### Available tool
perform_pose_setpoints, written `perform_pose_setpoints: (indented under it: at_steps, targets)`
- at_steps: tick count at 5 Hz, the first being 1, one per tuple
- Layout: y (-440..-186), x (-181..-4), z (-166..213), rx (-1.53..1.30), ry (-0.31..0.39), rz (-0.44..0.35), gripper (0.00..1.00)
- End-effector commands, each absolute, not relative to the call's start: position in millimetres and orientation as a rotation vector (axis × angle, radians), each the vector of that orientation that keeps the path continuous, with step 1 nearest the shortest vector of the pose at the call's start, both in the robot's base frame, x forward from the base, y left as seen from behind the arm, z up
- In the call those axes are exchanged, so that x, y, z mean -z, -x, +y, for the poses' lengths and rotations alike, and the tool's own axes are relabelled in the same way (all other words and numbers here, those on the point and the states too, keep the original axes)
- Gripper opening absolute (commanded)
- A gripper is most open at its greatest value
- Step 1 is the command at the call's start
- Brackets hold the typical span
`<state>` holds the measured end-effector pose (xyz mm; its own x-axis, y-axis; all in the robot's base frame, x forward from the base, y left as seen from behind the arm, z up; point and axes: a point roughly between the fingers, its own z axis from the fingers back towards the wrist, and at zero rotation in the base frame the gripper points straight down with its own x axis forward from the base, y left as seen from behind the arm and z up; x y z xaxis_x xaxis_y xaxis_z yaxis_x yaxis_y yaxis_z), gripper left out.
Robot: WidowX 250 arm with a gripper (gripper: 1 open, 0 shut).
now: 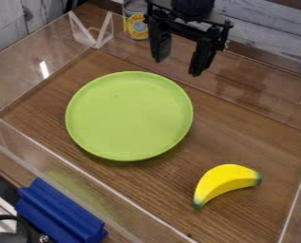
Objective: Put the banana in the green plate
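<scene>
My gripper picks up the banana by its curved middle (pixel 224 181) next, to put the banana in the green plate (pixel 128 116).
The green plate (pixel 128 116) lies flat and bare on the wooden table, left of centre. The banana (pixel 226 183), short, curved and bright yellow, rests on the wood at the lower right, clear of the plate. My gripper (pixel 180 54) hangs at the top centre, pointing down, just beyond the plate's far rim. Its two black fingers (pixel 203 57) stand apart with nothing between them. The banana is far from the gripper, on the near side of the table.
Clear acrylic walls (pixel 39 66) fence the table on all sides. A blue block (pixel 58 216) sits outside the near wall at the lower left. A yellow-and-blue object (pixel 138 23) stands behind the far wall.
</scene>
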<state>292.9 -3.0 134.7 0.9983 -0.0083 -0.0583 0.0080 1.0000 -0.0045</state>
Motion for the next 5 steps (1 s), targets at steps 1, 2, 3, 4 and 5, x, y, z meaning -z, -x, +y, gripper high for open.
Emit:
perform_pose_setpoints:
  at_steps: [1, 2, 3, 4, 5]
  targets:
    - [-280, -129.8, -17, 0.059, 0.013, 0.063, 1.00]
    - [-262, -124.6, -41, 0.155, 0.021, 0.050, 1.00]
    - [-247, -115.9, -63, 0.237, 0.027, 0.029, 1.00]
    - [-239, -109.9, -76, 0.255, 0.023, 0.008, 1.00]
    - [-236, -96.5, -85, 0.281, 0.023, -0.010, 1.00]
